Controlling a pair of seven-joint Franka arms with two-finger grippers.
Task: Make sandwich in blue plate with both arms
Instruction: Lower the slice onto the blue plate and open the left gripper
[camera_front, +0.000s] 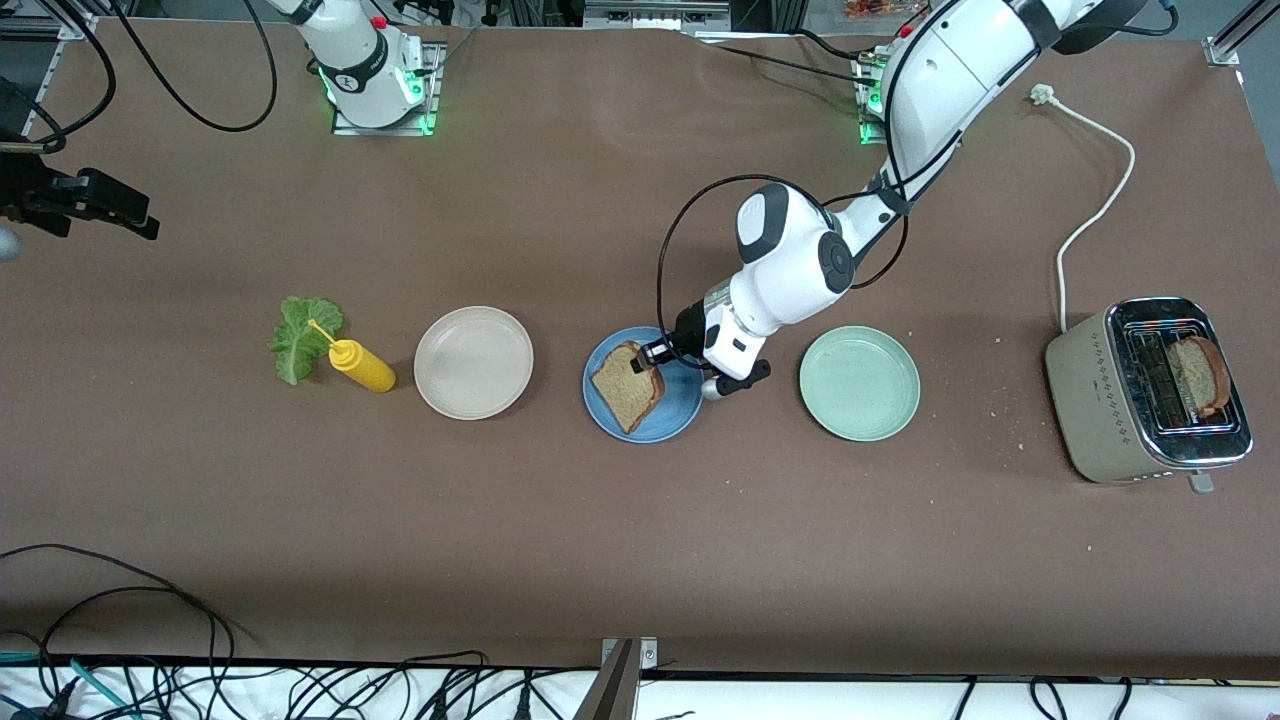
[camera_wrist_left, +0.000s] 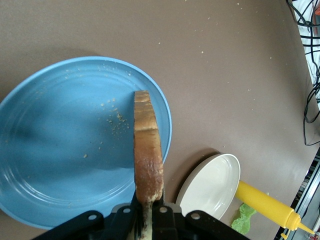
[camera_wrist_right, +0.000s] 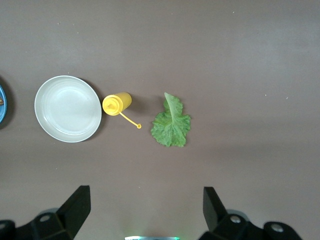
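My left gripper opens now, since the bread slice's lower edge is inside the blue plate's rim and the slice would lie in the plate.
A brown bread slice (camera_front: 625, 392) stands tilted over the blue plate (camera_front: 682, 408), with my left gripper (camera_front: 646, 362) shut on its upper edge. In the left wrist view the bread slice (camera_wrist_left: 148, 145) shows edge-on between the left gripper's (camera_wrist_left: 148, 206) fingers, above the crumb-dotted blue plate (camera_wrist_left: 60, 150). I cannot tell whether its lower edge touches the plate. The lettuce leaf (camera_front: 303, 336) lies flat toward the right arm's end of the table. High over the table near the lettuce leaf (camera_wrist_right: 171, 124), my right gripper (camera_wrist_right: 145, 190) hangs open and empty, waiting.
A yellow squeeze bottle (camera_front: 362, 366) lies beside the lettuce, then a beige plate (camera_front: 473, 361). A pale green plate (camera_front: 859, 382) sits beside the blue plate toward the left arm's end. A toaster (camera_front: 1110, 400) holds another bread slice (camera_front: 1202, 373); its cord runs toward the bases.
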